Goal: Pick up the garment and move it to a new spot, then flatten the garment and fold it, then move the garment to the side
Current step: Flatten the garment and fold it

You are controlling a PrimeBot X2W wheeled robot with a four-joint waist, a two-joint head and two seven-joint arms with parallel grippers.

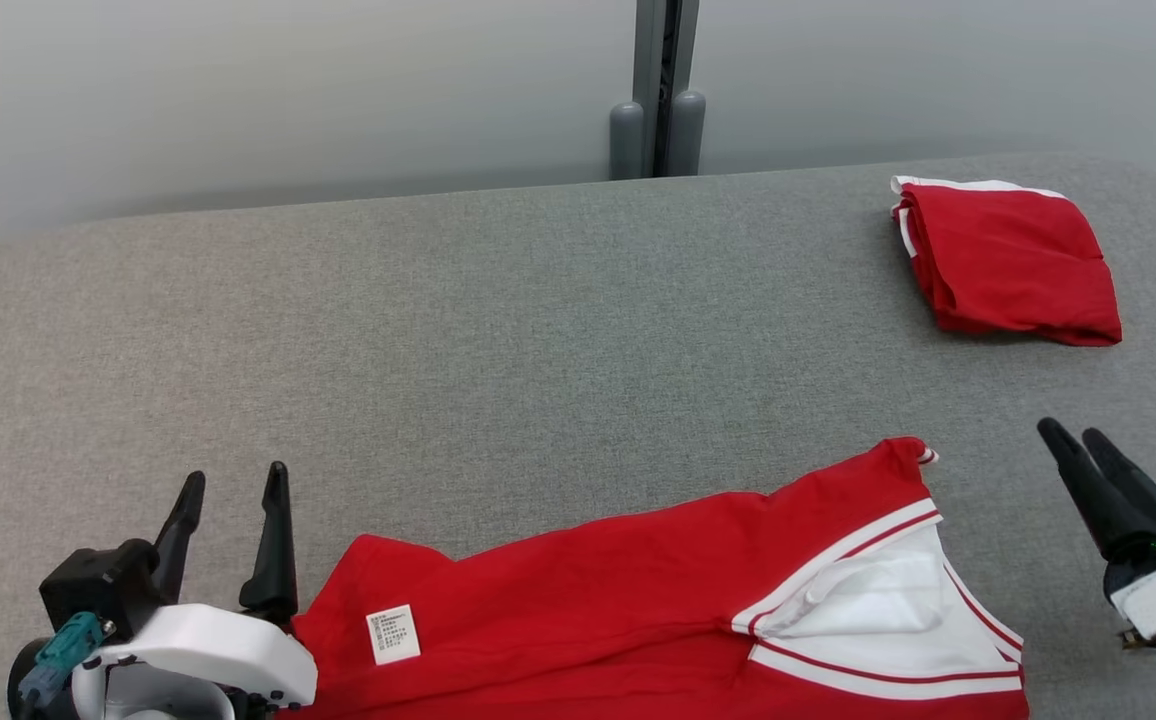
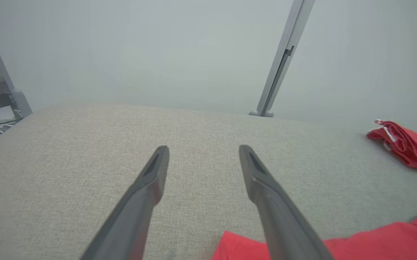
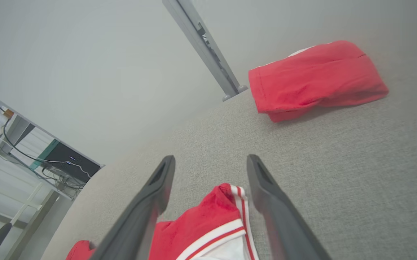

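The red garment needs to be flattened and folded. My right gripper will next pinch the garment by its striped white edge at the trimmed corner (image 1: 928, 456) (image 3: 240, 195).
A red garment (image 1: 638, 590) with white and red striped trim and a white lining lies spread along the near edge of the grey padded table (image 1: 498, 330), a white label near its left end. Its red edge shows low in the left wrist view (image 2: 374, 242), and its trimmed corner (image 3: 208, 220) lies between my right fingers in the right wrist view. My left gripper (image 1: 233, 505) stands open just left of the garment, nothing between its fingers (image 2: 147, 187). My right gripper (image 1: 1073, 435) is open to the right of the garment, holding nothing.
A second red garment (image 1: 1008, 260), folded, lies at the table's far right, also seen in the wrist views (image 2: 407, 144) (image 3: 313, 77). A grey post (image 1: 663, 90) stands behind the table's far edge. Shelving with cables (image 3: 31, 155) is off the table's side.
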